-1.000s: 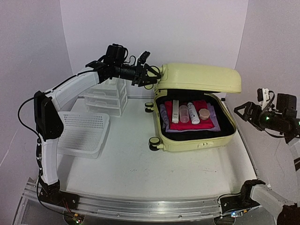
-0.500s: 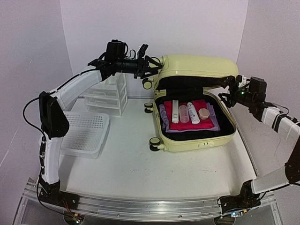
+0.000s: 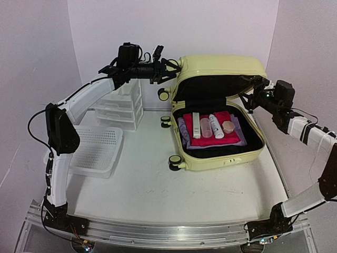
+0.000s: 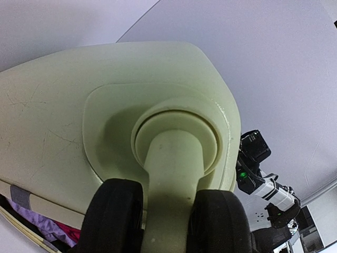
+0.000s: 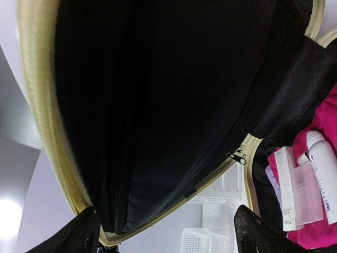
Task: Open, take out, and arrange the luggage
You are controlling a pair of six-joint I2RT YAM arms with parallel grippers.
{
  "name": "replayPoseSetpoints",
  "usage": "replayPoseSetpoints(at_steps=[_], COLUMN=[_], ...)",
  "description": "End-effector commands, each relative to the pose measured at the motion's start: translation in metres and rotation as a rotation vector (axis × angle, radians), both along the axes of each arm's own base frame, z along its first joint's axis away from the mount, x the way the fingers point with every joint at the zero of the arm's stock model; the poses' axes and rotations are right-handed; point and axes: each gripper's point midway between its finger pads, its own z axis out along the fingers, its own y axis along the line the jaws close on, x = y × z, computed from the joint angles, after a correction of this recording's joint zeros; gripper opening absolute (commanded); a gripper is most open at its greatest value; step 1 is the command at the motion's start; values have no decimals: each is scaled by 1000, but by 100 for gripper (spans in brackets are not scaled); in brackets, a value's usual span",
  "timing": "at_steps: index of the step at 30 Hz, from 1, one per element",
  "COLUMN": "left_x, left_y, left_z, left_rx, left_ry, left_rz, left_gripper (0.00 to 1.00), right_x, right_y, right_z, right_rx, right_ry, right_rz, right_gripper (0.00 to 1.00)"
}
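Observation:
The right gripper will hold the luggage open by grabbing the lid's yellow rim, opposite the wheels. The left gripper will then let go of the lid's wheel mount.
The pale yellow luggage (image 3: pixel 218 158) lies open on the table, its lid (image 3: pixel 221 66) lifted high and showing black lining (image 5: pixel 158 79). My left gripper (image 3: pixel 169 71) is shut on the cream stem of a wheel at the lid's upper left corner. In the left wrist view its black fingers (image 4: pixel 113 216) clasp that stem (image 4: pixel 171 174). My right gripper (image 3: pixel 254 94) is open at the lid's right edge. In the right wrist view the lid's yellow rim (image 5: pixel 47 158) runs between the spread fingers (image 5: pixel 87 232). A red cloth (image 3: pixel 210 138), a purple cloth and some bottles (image 3: pixel 213 126) lie inside.
A white mesh basket (image 3: pixel 95 150) sits at the left of the table. A white drawer unit (image 3: pixel 120 108) stands behind it against the back wall, below the left arm. The right arm stretches in from the right side.
The lid has swung higher, lifted by the left gripper. The right arm has swept in from the far right to the lid's right edge, and its jaws have narrowed slightly.

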Motion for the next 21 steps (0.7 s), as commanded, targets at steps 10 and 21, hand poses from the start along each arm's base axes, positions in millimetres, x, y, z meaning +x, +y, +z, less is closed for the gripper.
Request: replayPoseSetpoints(at_steps=[10, 21], left_x=[23, 21], left_y=[33, 30], left_z=[55, 44], left_rx=[-109, -104], left_ry=[-108, -58], left_rz=[98, 70], left_gripper=[24, 24], right_x=[-22, 24], right_y=[-23, -25], right_z=[47, 69], right_rx=[61, 246], right_ry=[-43, -60], right_rz=[-128, -154], right_gripper=[92, 70])
